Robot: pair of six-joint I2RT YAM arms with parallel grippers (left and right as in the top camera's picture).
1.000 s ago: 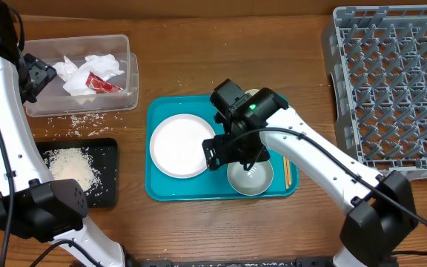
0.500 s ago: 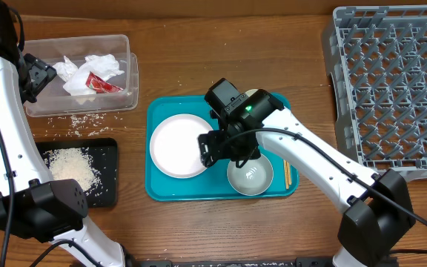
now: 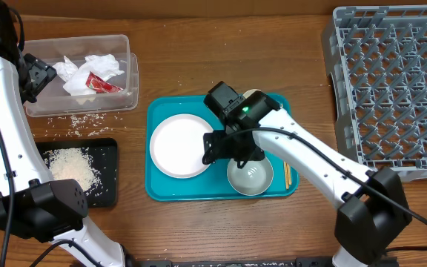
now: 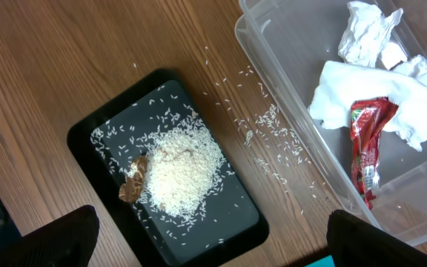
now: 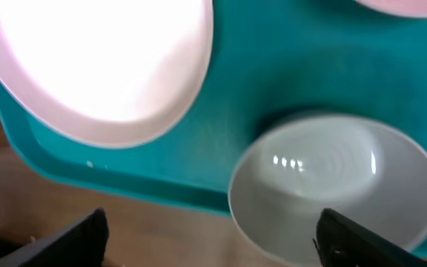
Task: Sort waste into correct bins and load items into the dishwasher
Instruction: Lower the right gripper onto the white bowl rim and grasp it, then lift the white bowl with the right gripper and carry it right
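Observation:
The opposite side of the small white bowl should stay free to enter the dish rack. My right gripper needs to grab the small white bowl by its plate-side rim (image 3: 229,173) (image 5: 234,189) next.
On the teal tray (image 3: 161,111) lie a round white plate (image 3: 176,144), a small white bowl (image 3: 250,178) and wooden chopsticks (image 3: 288,175). My right gripper (image 3: 227,148) hangs open low over the tray between plate and bowl. In the right wrist view the plate (image 5: 102,59) is upper left, and the bowl (image 5: 339,193) reaches in from the right between the spread fingers. My left gripper (image 4: 213,248) is open high above the black tray (image 4: 102,130), which holds rice (image 4: 180,170) and a brown scrap (image 4: 133,180). The clear tub (image 4: 273,81) holds tissue (image 4: 347,96) and a red wrapper (image 4: 365,141).
The grey dish rack (image 3: 391,81) stands at the far right with bare pegs. Loose rice grains (image 3: 80,122) are scattered on the wood between tub and black tray. A second white dish (image 3: 253,93) shows partly under my right arm at the tray's back.
My right gripper has shifted slightly left toward the plate's edge, uncovering more of the bowl. The left arm has not moved.

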